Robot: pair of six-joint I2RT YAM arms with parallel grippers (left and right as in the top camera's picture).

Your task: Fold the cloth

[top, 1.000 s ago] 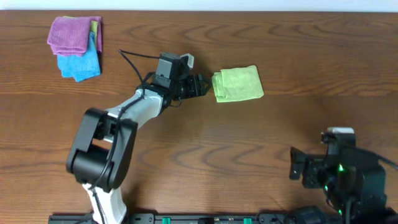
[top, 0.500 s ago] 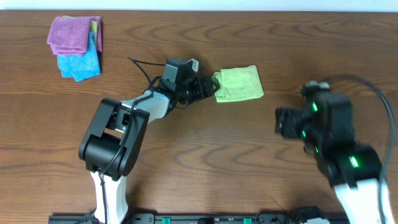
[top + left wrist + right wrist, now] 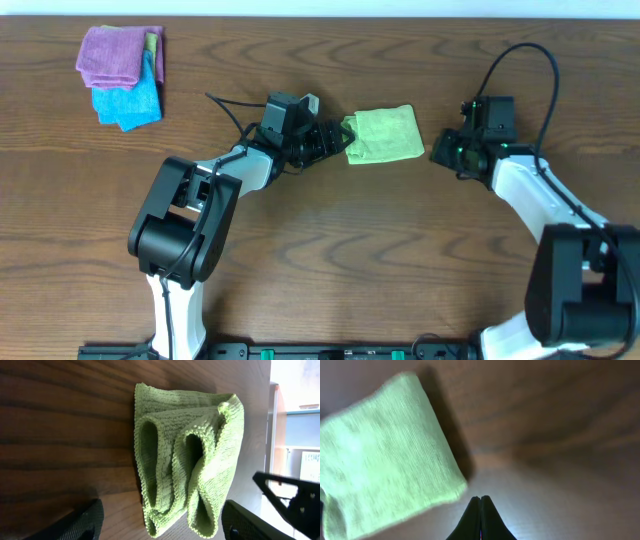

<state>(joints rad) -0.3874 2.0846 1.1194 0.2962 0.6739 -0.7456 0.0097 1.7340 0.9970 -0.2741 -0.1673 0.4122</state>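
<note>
I should next use my left gripper to grab the cloth across its layered near end (image 3: 354, 141) (image 3: 173, 499), so I can lay it onto the purple cloth still folded.
The cloth (image 3: 384, 135) lies on the table, light yellow-green and folded into a small thick rectangle. My left gripper (image 3: 338, 139) is at its left edge, jaws open. In the left wrist view the layered folds of the cloth (image 3: 190, 455) face me, and its near end sits between the two dark fingers (image 3: 84, 521) without either touching it. My right gripper (image 3: 441, 155) is just off the cloth's right edge, shut and empty. In the right wrist view its tips (image 3: 480, 499) meet on bare wood beside the corner of the cloth (image 3: 385, 460).
A purple cloth (image 3: 118, 52) lies on a bright blue cloth (image 3: 132, 102) at the back left corner. A black cable (image 3: 228, 106) trails behind the left arm, and another cable (image 3: 525, 55) loops above the right arm.
The right arm swung from the front right up to the cloth's right edge, and its jaws stayed shut. The left gripper moved up to the cloth's left edge.
</note>
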